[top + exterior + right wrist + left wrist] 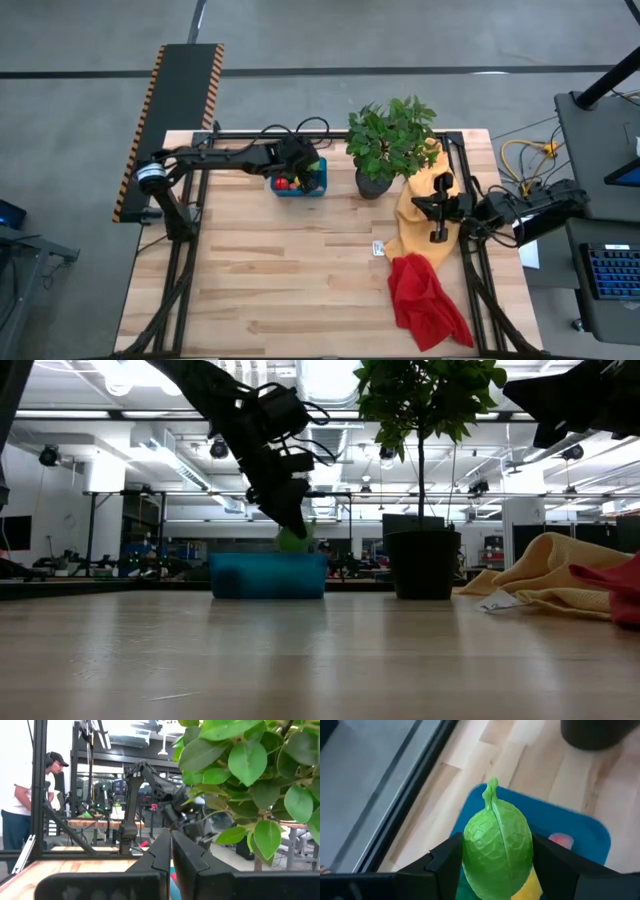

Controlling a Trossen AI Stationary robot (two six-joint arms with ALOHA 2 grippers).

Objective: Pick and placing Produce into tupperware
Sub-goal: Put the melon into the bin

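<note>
The green vegetable is over the pieces in the teal box (pixel 292 192), inside its rim, and would stay in it if I opened now, so my left gripper releases it next.
The teal tupperware (pixel 312 189) (pixel 268 575) (pixel 585 832) stands on the table's far side, left of the plant pot. Red (pixel 283 183), pink (pixel 561 840) and yellow (pixel 536 885) produce pieces lie inside it. My left gripper (pixel 299 163) (pixel 292 525) hangs over the box, shut on a green veined toy vegetable (pixel 497 850) (pixel 293 541). My right gripper (pixel 438 236) (pixel 171 851) waits shut above the yellow cloth at the table's right. My left gripper pinches the green vegetable between its two fingers (pixel 445 862), one on each broad side (pixel 470 845). The fingers come from above, pointing down into the box. The stem tip (pixel 492 784) points away from the gripper. In the low view its lower part is hidden behind the box wall.
A leafy potted plant (pixel 391 140) in a dark pot (pixel 424 563) stands right of the box. A yellow cloth (pixel 415 210) and a red cloth (pixel 425 300) lie along the right side, with a small white tag (pixel 379 248) beside them. Bare wood fills the middle and near left.
</note>
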